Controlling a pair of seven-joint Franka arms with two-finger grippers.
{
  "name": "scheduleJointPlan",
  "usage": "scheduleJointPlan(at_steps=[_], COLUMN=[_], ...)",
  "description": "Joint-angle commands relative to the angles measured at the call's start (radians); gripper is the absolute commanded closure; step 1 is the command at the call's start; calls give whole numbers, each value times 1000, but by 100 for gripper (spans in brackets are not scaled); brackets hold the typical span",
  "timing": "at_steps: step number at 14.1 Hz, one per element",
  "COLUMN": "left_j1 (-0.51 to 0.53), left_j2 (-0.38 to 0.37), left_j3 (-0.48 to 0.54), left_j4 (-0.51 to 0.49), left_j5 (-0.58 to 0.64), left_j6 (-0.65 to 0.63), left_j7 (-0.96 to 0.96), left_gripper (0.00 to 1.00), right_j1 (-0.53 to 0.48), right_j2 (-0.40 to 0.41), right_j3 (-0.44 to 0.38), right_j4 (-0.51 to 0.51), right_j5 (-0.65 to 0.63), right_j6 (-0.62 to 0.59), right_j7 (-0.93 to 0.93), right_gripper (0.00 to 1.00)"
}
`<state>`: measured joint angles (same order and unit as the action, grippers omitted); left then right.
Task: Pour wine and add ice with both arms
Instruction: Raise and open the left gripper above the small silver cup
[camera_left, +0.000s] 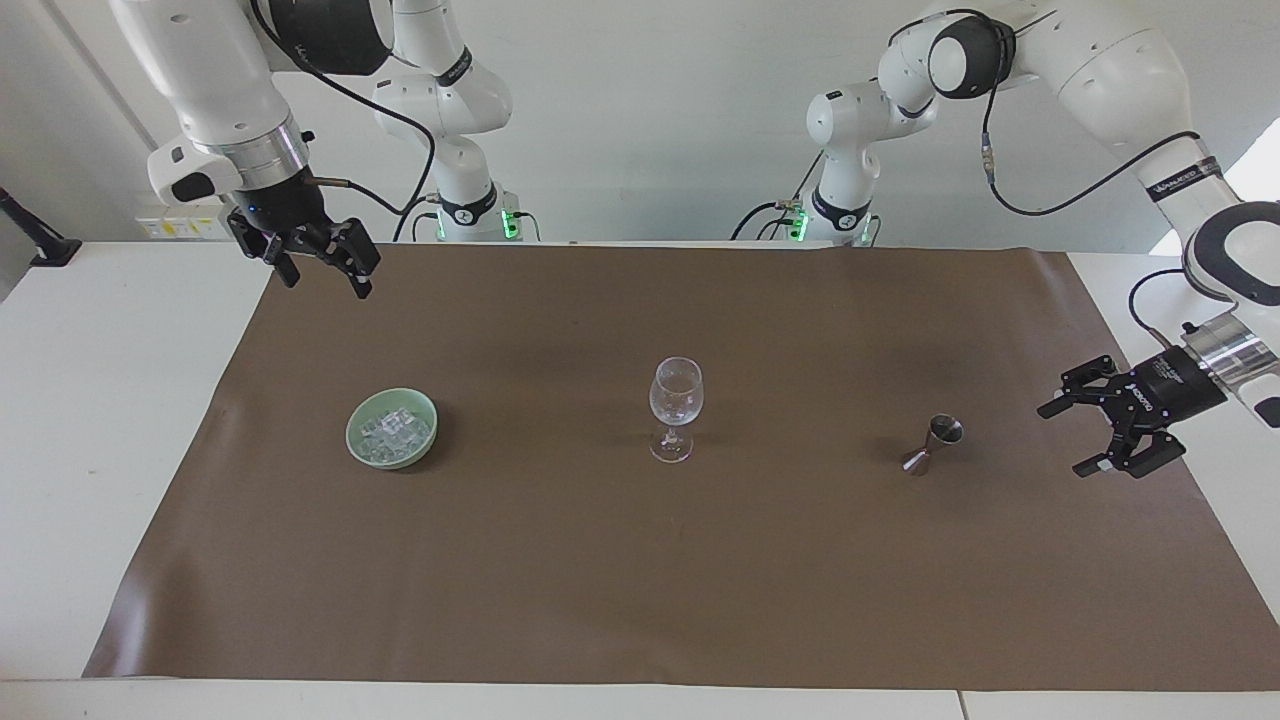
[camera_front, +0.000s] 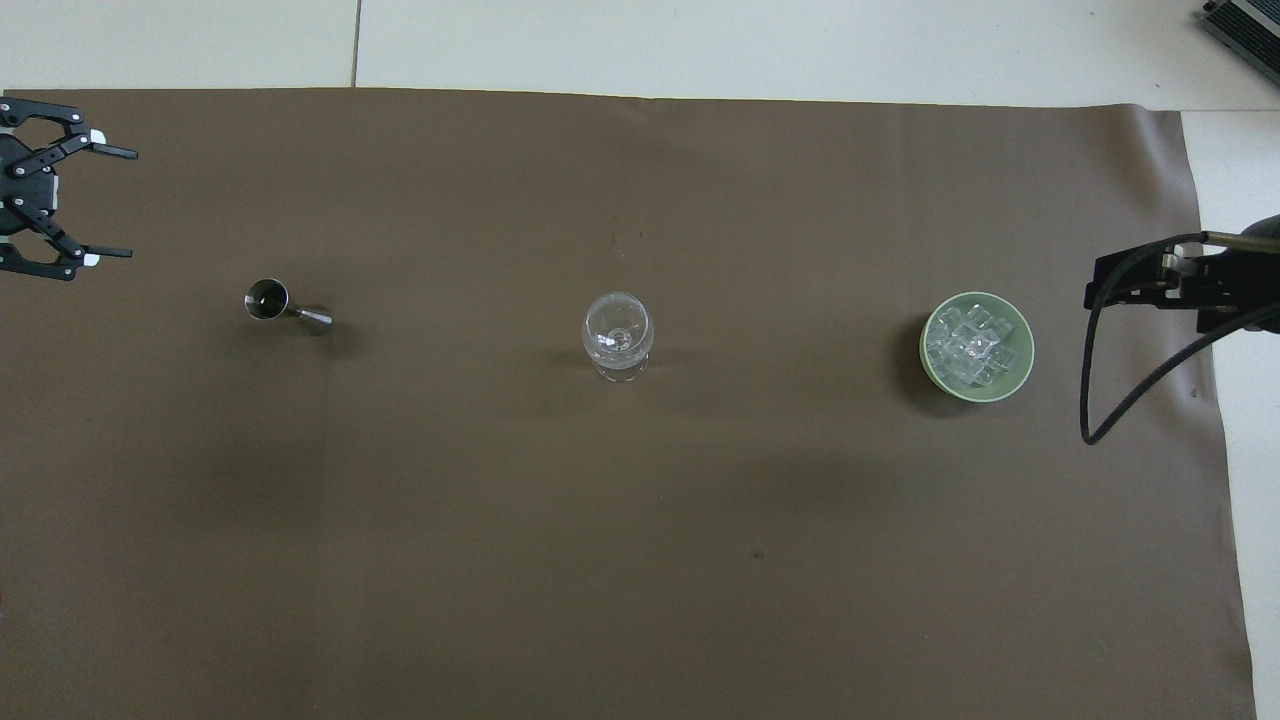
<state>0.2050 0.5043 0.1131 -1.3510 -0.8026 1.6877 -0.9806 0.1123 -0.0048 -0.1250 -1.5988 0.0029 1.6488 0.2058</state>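
Note:
My left gripper grabs the jigger by its narrow middle (camera_front: 293, 311) next, where the cups meet, since both cups of the jigger (camera_front: 272, 302) slope outward to their rims.
A clear stemmed glass (camera_left: 676, 405) stands upright and empty at the middle of the brown mat; it also shows in the overhead view (camera_front: 618, 335). The ice (camera_left: 395, 432) is a heap of clear cubes in a pale green bowl (camera_left: 352, 425) toward the right arm's end; ice (camera_front: 975, 345) and bowl (camera_front: 926, 345) show from overhead too. A small metal jigger (camera_left: 932, 443) (camera_front: 272, 302) stands toward the left arm's end. My left gripper (camera_left: 1065, 440) (camera_front: 125, 202) is open and empty, low over the mat's end beside the jigger. My right gripper (camera_left: 325, 282) is open and empty, raised over the mat's corner.
The brown mat (camera_left: 640, 580) covers most of the white table (camera_left: 100, 400). The right arm's black cable (camera_front: 1095, 400) loops over the mat's edge beside the bowl. Bare mat lies between the three objects.

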Motion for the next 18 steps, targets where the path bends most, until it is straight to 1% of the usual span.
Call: scheduleJointPlan(at_steps=[1, 5, 8, 13, 15, 18], left_j1=[37, 60, 59, 60, 95, 94], left_j2=[14, 17, 8, 10, 23, 25], left_j3=[-4, -4, -6, -6, -7, -13], left_j4=[-10, -86, -138, -198, -241, -260], left_j5=[-67, -163, -214, -243, -317, -333], left_j6=[-14, -3, 20, 43, 21, 1], left_j7=[-38, -39, -44, -61, -61, -61], left_gripper=[0, 0, 0, 0, 0, 0], right_j1=[-6, -6, -6, -6, -6, -6], right_j2=[-21, -21, -21, -21, -21, -21], right_j3=[1, 1, 1, 1, 1, 2], right_j4=[-23, -23, -23, -23, -23, -23], right_j5=[23, 23, 25, 23, 23, 25], right_j6=[-4, -4, -4, -4, -6, -4], right_j7=[-20, -20, -20, -20, -20, -20], right_gripper=[0, 0, 0, 0, 0, 0])
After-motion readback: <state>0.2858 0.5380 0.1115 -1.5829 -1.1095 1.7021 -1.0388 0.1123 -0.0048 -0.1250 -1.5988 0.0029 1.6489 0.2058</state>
